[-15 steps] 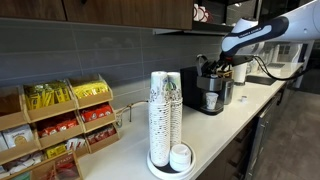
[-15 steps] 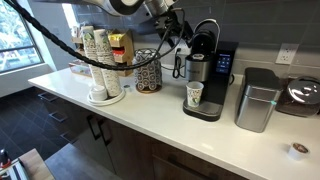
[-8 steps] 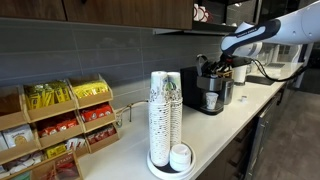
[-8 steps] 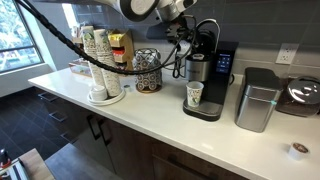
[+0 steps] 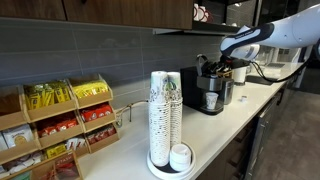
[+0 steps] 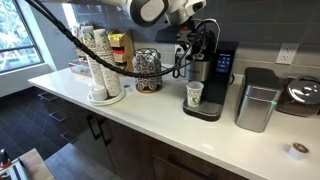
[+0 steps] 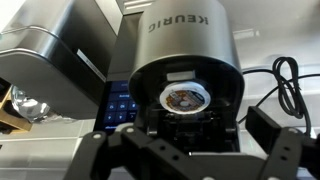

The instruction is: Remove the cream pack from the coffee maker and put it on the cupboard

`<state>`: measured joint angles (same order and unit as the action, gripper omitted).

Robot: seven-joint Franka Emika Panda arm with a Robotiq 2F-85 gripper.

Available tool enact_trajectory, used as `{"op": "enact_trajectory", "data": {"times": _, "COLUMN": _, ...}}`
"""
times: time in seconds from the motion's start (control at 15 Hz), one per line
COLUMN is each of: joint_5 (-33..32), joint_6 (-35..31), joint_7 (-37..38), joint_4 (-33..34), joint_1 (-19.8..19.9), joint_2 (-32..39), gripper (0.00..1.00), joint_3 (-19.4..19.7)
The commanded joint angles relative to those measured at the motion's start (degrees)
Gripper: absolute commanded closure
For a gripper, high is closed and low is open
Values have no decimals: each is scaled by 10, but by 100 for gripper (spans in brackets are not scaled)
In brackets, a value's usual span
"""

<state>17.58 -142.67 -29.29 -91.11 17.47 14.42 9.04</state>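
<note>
My gripper needs to move about 2 cm down and about 2 cm outward before it closes on the coffee pod, because my fingers don't yet reach the white rim of the coffee pod [image 7: 186,98].
The black and silver coffee maker [image 7: 180,60] fills the wrist view with its head open. The coffee pod [image 7: 186,98], a small round pod with a white rim and dark top, sits in the brewing holder. My gripper [image 7: 190,152] is open, its two fingers spread on either side just in front of the pod and not touching it. In both exterior views the gripper [image 5: 222,63] [image 6: 190,42] hovers at the raised head of the coffee maker [image 5: 212,88] [image 6: 207,80], which stands on the cupboard's white top [image 5: 250,112] [image 6: 140,112]. The pod is hidden there.
A white paper cup [image 6: 195,95] stands under the spout. A tall paper-cup stack [image 5: 165,115] [image 6: 97,62], a wire basket [image 6: 148,70], a snack rack [image 5: 55,125], a silver canister [image 6: 258,100] and a small pod [image 6: 296,150] are on the counter.
The arm has moved sideways along the counter towards the coffee maker, bringing the gripper up to the open head. Nothing has been taken hold of.
</note>
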Motion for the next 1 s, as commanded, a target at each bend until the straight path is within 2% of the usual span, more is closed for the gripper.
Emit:
{"op": "enact_trajectory", "data": {"times": 0.0, "joint_5": 22, "joint_6": -5, "joint_7": -22, "joint_4": 26, "joint_1": 24, "joint_2": 27, "gripper": 0, "joint_3": -19}}
{"op": "enact_trajectory", "data": {"times": 0.47, "joint_5": 34, "joint_6": 2, "joint_7": -30, "joint_4": 45, "joint_1": 44, "joint_2": 48, "gripper": 0, "joint_3": -38}}
{"op": "enact_trajectory", "data": {"times": 0.93, "joint_5": 35, "joint_6": 3, "joint_7": -33, "joint_4": 56, "joint_1": 53, "joint_2": 57, "gripper": 14, "joint_3": -50}}
